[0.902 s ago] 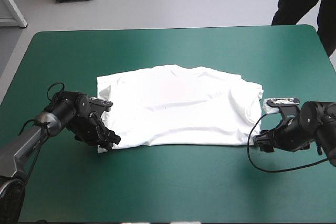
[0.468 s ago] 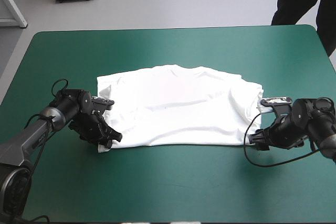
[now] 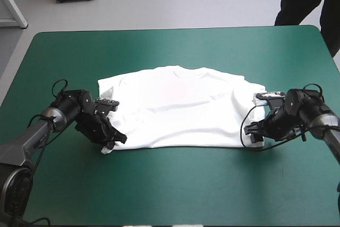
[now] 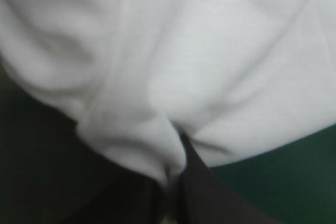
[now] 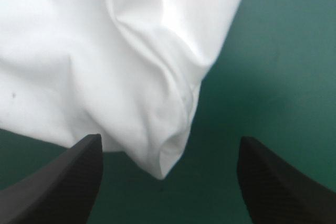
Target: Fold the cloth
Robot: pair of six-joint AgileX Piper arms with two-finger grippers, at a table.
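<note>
My right gripper grabs the pointed corner of the T-shirt bunched up between its open fingers next, with the rest of the T-shirt spread flat.
The white T-shirt [image 3: 180, 107] lies spread flat in the middle of the teal-green table. At its near left corner, my left gripper [image 3: 112, 141] has its black fingers pressed together on a bunched fold of the T-shirt [image 4: 184, 51]; in the left wrist view the left gripper [image 4: 170, 182] pinches white cloth between the tips. My right gripper [image 3: 254, 134] sits low at the near right corner. In the right wrist view the right gripper [image 5: 168, 145] is open, fingers wide apart, with the T-shirt's [image 5: 105, 51] pointed corner lying between them.
Bare teal-green cover [image 3: 175, 184] surrounds the T-shirt on all sides, narrowest at the far side of the table.
The left gripper's fingers have drawn together on the T-shirt's near left corner. The right gripper has slid left until the near right corner lies between its open fingers.
</note>
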